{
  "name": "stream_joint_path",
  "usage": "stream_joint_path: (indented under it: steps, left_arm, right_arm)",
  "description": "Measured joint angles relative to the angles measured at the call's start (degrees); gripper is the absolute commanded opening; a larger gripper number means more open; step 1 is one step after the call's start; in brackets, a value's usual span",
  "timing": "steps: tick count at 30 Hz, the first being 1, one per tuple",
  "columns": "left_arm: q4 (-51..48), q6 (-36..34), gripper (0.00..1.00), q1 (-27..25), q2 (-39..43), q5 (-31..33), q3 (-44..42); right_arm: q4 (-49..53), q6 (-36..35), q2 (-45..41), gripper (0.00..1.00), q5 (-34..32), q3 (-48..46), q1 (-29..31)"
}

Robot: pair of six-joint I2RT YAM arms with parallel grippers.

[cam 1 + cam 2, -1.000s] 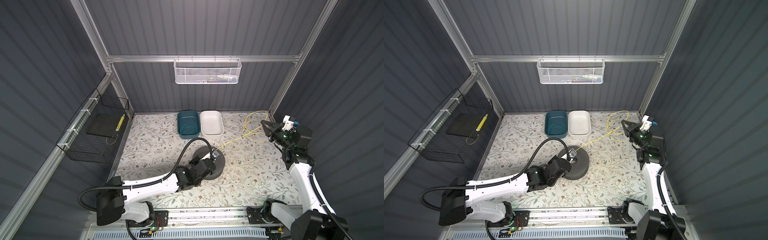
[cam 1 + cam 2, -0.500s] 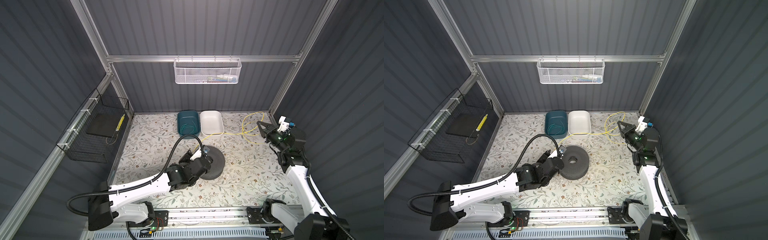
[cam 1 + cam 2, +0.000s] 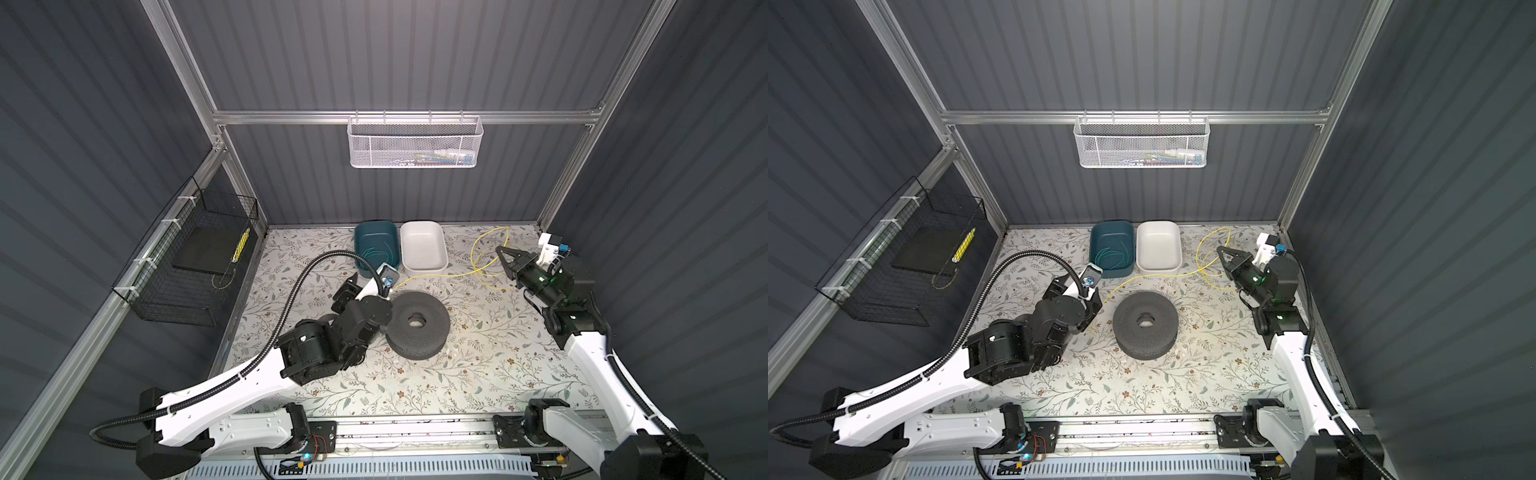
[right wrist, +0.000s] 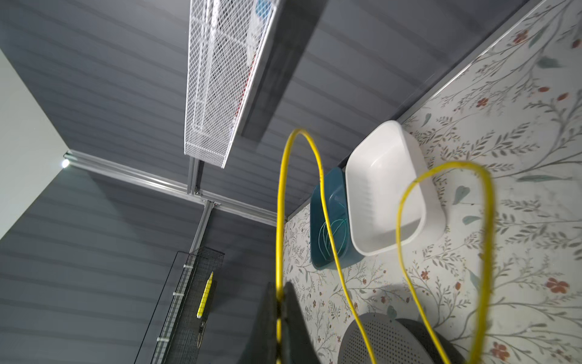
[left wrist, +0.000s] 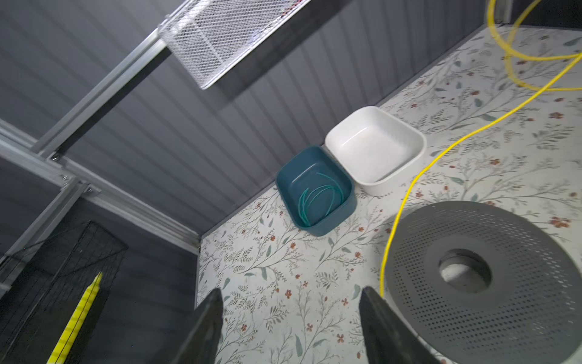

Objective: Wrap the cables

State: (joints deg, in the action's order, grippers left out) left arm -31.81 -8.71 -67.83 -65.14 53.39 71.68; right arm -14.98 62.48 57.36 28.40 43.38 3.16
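Observation:
I need to grab the yellow cable close to my right gripper with my left gripper next, at the loop in my right gripper. Then I can wrap the cable between my grippers.
The yellow cable lies on the floral table, running from the left side of the grey perforated spool to loose loops at the back right. My right gripper is shut on one of those loops; in the right wrist view the yellow cable passes between the pressed fingertips. My left gripper stands open and empty just left of the spool, with the cable's end beside one finger. The teal-green cable lies coiled in the teal bin.
An empty white bin stands beside the teal one at the back. A white mesh basket hangs on the back wall. A black wire basket holding a yellow stick hangs on the left wall. The arms' rail runs along the front.
My left gripper opened, let go of the yellow cable at the spool's hub and drew back to the left. The right gripper stayed at the back right with the cable, which now lies off the spool.

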Motion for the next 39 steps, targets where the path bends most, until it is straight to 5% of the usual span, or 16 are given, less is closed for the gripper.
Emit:
stream_joint_path:
  steps: [7, 12, 26, 35, 39]
  left_arm:
    - [10.5, -8.0, 0.67, 0.0, -21.4, -15.6, 12.3]
    - [14.0, -10.0, 0.65, 0.4, -28.8, -23.2, 15.0]
    - [18.9, -8.7, 0.40, 5.2, -27.6, -32.5, 13.9]
    - [19.4, -9.2, 0.00, 5.5, -27.5, -35.2, 12.7]
    - [20.2, -9.6, 0.00, 5.6, -27.4, -35.2, 11.9]
  right_arm:
    - [-0.6, 0.0, -0.4, 0.00, -2.3, -0.3, 8.3]
    - [-0.8, 0.3, -2.4, 0.00, -3.3, -2.3, 11.9]
    - [-1.7, 0.5, -5.1, 0.00, -5.3, -4.2, 16.4]
    - [-2.5, 0.5, -3.9, 0.00, -6.1, -4.2, 17.7]
    - [-2.6, 0.6, -3.6, 0.00, -6.2, -4.2, 17.8]
